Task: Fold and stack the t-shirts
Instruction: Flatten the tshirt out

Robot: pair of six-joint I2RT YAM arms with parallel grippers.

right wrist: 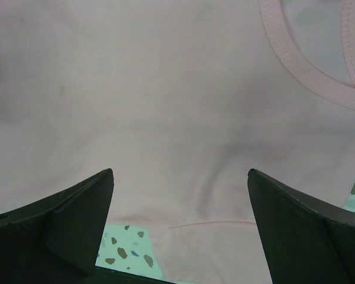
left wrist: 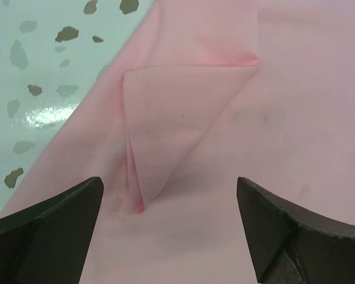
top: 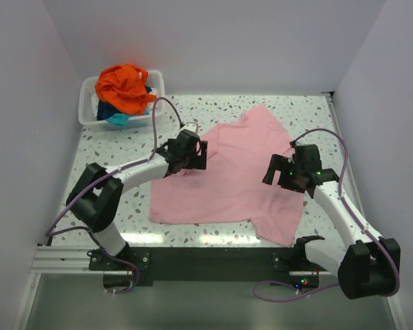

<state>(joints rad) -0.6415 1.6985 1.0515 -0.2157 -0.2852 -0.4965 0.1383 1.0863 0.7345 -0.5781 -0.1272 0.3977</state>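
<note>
My left gripper should open the pink t-shirt (top: 227, 182) flat for folding, so it needs to grab the small folded flap by its far-left corner (top: 186, 172) next.
A light pink t-shirt (top: 227, 182) lies spread flat on the speckled table. My left gripper (top: 195, 157) hovers open over the shirt's left edge. In the left wrist view its fingers (left wrist: 59, 228) stand wide apart above a small folded flap of pink cloth (left wrist: 177, 100), and nothing is held. My right gripper (top: 274, 172) is open over the shirt's right part, near the ribbed collar (right wrist: 302, 65), with only flat cloth (right wrist: 165, 106) beneath it. A bright orange t-shirt (top: 126, 86) is heaped in the bin on top of teal cloth (top: 117, 118).
The white plastic bin (top: 89, 103) stands at the table's far left corner. White walls close in the table on the left, back and right. Bare speckled tabletop (top: 110, 148) shows left of the pink shirt.
</note>
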